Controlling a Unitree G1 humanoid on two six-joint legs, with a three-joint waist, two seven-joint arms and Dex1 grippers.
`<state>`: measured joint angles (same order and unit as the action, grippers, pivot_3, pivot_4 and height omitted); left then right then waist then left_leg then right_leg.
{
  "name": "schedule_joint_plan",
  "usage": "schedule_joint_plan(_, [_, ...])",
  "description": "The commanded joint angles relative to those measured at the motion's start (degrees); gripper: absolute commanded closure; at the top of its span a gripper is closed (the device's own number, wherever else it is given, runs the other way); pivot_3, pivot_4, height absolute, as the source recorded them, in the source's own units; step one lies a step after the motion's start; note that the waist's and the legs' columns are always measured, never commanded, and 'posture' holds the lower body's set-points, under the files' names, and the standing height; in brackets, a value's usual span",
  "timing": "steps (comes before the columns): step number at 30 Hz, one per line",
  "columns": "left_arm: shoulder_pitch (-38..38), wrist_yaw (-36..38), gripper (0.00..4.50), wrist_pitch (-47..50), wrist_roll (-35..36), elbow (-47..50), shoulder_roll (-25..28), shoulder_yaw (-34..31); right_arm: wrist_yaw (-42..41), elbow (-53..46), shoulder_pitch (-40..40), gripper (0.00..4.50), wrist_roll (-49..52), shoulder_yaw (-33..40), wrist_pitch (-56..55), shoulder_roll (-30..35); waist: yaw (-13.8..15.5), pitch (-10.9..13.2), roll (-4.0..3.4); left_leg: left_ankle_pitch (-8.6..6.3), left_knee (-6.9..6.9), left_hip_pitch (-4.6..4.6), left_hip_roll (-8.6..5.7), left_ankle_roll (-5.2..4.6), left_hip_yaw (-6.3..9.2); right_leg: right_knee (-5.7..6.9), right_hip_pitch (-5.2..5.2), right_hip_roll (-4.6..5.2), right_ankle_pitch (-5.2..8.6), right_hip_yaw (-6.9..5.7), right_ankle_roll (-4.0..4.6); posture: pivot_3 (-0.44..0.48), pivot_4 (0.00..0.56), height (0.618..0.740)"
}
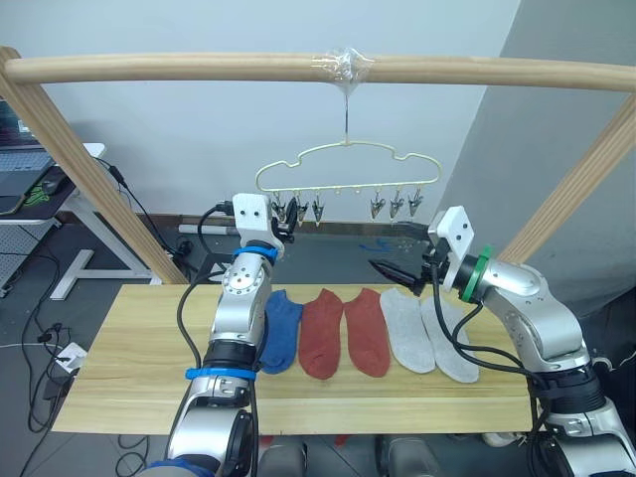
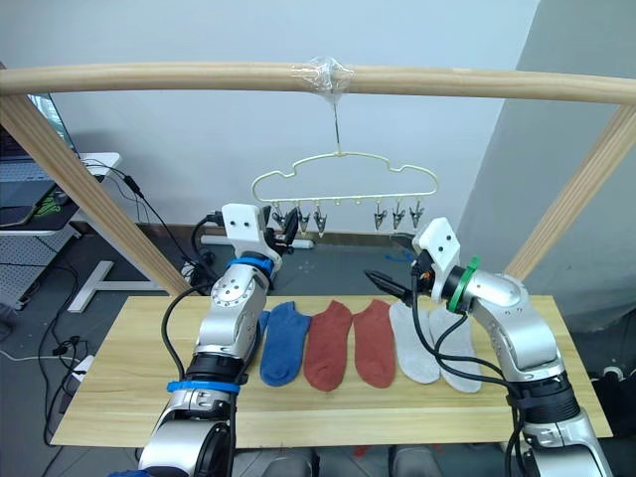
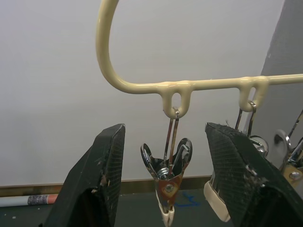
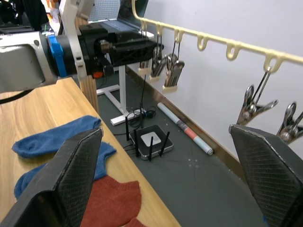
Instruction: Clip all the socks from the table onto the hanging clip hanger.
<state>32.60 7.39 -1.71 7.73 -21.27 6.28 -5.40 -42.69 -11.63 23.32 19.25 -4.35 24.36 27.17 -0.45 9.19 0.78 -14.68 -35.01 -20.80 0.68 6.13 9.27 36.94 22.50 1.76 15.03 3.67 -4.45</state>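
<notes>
The light grey sock needs to hang on the clip hanger (image 1: pixel 338 164). My right gripper will next pick up that sock by its cuff (image 1: pixel 395 297).
A cream clip hanger (image 1: pixel 338 164) hangs from the wooden pole, with metal clips along its lower bar. My left gripper (image 1: pixel 290 212) is raised to the hanger's left end and is open. Its fingers (image 3: pixel 102 165) stand on either side of the leftmost clip (image 3: pixel 166 184) without touching it. Socks lie in a row on the table (image 1: pixel 129 358): a blue sock (image 1: pixel 281 333), two rust-red socks (image 1: pixel 321 333) (image 1: pixel 367 331) and two light grey socks (image 1: pixel 407 330) (image 1: pixel 447 338). A second blue sock (image 4: pixel 52 137) lies beside the first. My right gripper (image 1: pixel 393 273) hovers open and empty above the grey socks.
The round wooden pole frame (image 1: pixel 199 68) spans the scene, with slanted legs at both sides of the table. A white desk (image 1: pixel 70 199) with cables stands at the far left. A black router (image 4: pixel 151 141) lies on the floor behind the table.
</notes>
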Motion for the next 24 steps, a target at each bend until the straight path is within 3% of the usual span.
schedule_joint_plan(1, [0.5,0.3,2.28,-1.7,0.2,1.2,-0.5,-0.2,-0.5,-1.8,0.3,0.0,1.0,1.5,-0.3,0.6,0.0,0.0,0.0,0.01,0.0,0.0,0.0,0.02,0.0,0.0,0.0,0.0,0.0,0.0,0.0,0.034,0.129,0.74])
schedule_joint_plan(6, [0.8,1.1,3.69,-1.7,0.9,1.1,-0.8,-0.4,-0.3,-1.8,0.4,0.0,0.9,1.5,-0.3,0.7,0.0,0.0,0.0,0.01,0.0,0.0,0.0,0.02,0.0,0.01,0.0,0.0,0.0,0.0,0.0,0.034,0.129,0.74])
schedule_joint_plan(10, [0.6,1.0,4.46,-1.3,1.2,1.5,-1.1,-0.8,0.2,-2.3,0.4,0.0,1.3,1.9,0.1,0.5,-0.1,0.0,0.0,0.01,-0.01,0.0,0.0,0.01,0.0,0.01,0.0,0.0,0.0,0.0,0.01,0.027,0.128,0.74])
schedule_joint_plan(18, [1.0,1.4,4.48,0.0,0.1,1.9,0.8,-0.3,0.9,-1.7,-0.2,0.0,0.0,1.2,-0.2,0.2,-0.1,0.0,0.0,0.0,-0.03,0.0,0.0,0.0,0.0,0.04,0.0,0.0,-0.01,0.0,0.01,0.029,0.136,0.74])
schedule_joint_plan(21, [0.0,4.4,4.48,3.1,1.4,4.2,2.7,-0.1,5.1,5.0,-5.5,0.0,-9.8,-2.9,-2.7,2.9,-0.1,0.0,0.01,0.0,-0.03,0.02,0.0,0.0,0.01,0.04,-0.02,0.0,-0.01,-0.01,0.01,0.044,0.145,0.74])
schedule_joint_plan(24, [-1.6,6.3,4.48,6.1,2.5,7.3,5.2,-0.9,10.5,13.8,-9.1,0.0,-12.7,-1.5,-3.4,1.4,0.0,0.0,0.03,0.01,-0.03,0.02,0.0,0.01,0.0,0.01,-0.05,0.01,-0.01,0.0,0.01,0.044,0.145,0.74])
